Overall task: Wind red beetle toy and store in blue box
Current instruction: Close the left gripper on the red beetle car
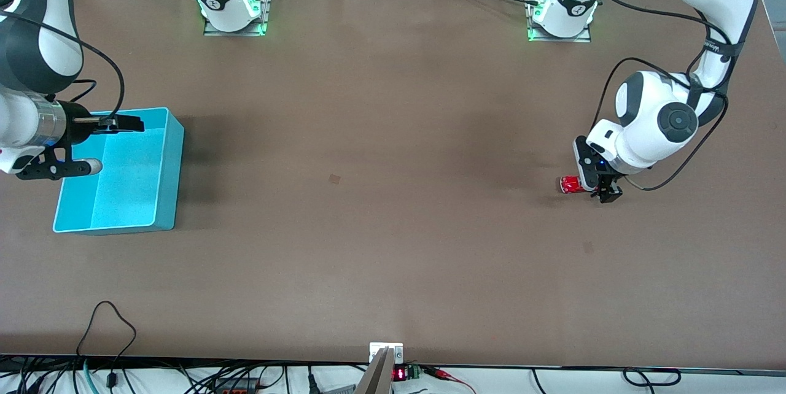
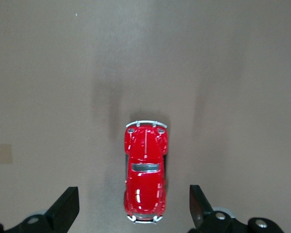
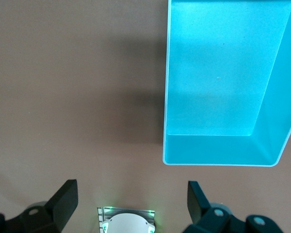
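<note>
The red beetle toy needs to be wound for the blue box. My left gripper should next grab the cabin sides of the red beetle toy [image 1: 570, 185] to wind it.
The red beetle toy [image 1: 570, 185] stands on the brown table toward the left arm's end. My left gripper [image 1: 600, 188] is open and low over it. In the left wrist view the toy [image 2: 145, 174] lies between the two open fingers [image 2: 65, 206] at its rear half, with a clear gap on each side. The blue box [image 1: 174, 161] stands toward the right arm's end and is empty. My right gripper [image 1: 113, 143] is open and empty, up over the box's edge nearest the arm bases. The right wrist view shows the box [image 3: 218, 148] and the open gripper [image 3: 132, 189].
The two arm bases [image 1: 233, 4] [image 1: 562, 10] stand along the table's edge farthest from the front camera. Cables [image 1: 110, 332] and a small device [image 1: 385, 360] lie at the edge nearest it. A small dark mark [image 1: 334, 178] shows mid-table.
</note>
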Controlling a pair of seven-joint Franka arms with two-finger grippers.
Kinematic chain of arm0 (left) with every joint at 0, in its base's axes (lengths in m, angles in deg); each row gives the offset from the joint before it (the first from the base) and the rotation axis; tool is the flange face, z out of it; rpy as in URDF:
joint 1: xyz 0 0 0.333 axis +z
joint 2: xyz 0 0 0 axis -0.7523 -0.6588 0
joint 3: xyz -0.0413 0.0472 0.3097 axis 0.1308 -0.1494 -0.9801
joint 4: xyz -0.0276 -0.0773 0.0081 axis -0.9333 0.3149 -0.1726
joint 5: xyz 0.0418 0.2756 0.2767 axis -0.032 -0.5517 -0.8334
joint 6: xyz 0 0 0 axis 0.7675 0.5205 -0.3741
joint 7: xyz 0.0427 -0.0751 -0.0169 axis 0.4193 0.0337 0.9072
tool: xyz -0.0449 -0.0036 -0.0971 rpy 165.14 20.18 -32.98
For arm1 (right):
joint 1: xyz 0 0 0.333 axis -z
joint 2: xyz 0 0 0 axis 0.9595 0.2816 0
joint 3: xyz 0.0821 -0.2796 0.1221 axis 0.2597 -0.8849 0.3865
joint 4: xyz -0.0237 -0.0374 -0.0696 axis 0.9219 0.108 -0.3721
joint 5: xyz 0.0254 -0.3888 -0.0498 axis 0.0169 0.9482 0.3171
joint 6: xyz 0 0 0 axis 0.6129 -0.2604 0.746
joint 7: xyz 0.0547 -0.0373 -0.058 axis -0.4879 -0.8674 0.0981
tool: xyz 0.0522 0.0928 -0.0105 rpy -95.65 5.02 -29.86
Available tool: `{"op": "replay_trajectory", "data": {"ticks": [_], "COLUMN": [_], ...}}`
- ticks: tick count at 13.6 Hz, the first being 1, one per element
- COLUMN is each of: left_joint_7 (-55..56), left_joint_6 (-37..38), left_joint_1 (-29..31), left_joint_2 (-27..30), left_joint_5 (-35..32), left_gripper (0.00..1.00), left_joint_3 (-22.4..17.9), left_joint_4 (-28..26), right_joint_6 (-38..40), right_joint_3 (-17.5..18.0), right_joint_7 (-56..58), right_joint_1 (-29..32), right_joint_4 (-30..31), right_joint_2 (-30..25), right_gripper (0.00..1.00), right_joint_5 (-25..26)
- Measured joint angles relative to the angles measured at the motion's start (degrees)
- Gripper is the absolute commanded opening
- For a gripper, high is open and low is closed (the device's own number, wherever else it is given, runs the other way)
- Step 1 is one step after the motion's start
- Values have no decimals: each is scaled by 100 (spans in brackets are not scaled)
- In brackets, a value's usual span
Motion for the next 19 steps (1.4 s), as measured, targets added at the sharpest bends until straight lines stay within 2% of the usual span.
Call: {"op": "replay_trajectory", "data": {"ticks": [3, 12, 19], "left_joint_7": [-12, -50, -53], "left_joint_6": [-213, -242, -388], "left_joint_1": [95, 114, 115], "left_joint_2": [-115, -243, -288], "left_joint_5": [-66, -68, -68], "left_gripper": [100, 98, 65], "left_joint_3": [0, 2, 1], "left_joint_4": [-54, -214, -243], "right_joint_6": [2, 12, 14], "right_joint_3": [0, 1, 2], "right_joint_7": [0, 0, 0], "right_joint_1": [0, 2, 2], "right_joint_4": [0, 2, 2], "right_joint_2": [0, 12, 16], "right_gripper": [100, 100, 100], "right_joint_5": [0, 0, -1]}}
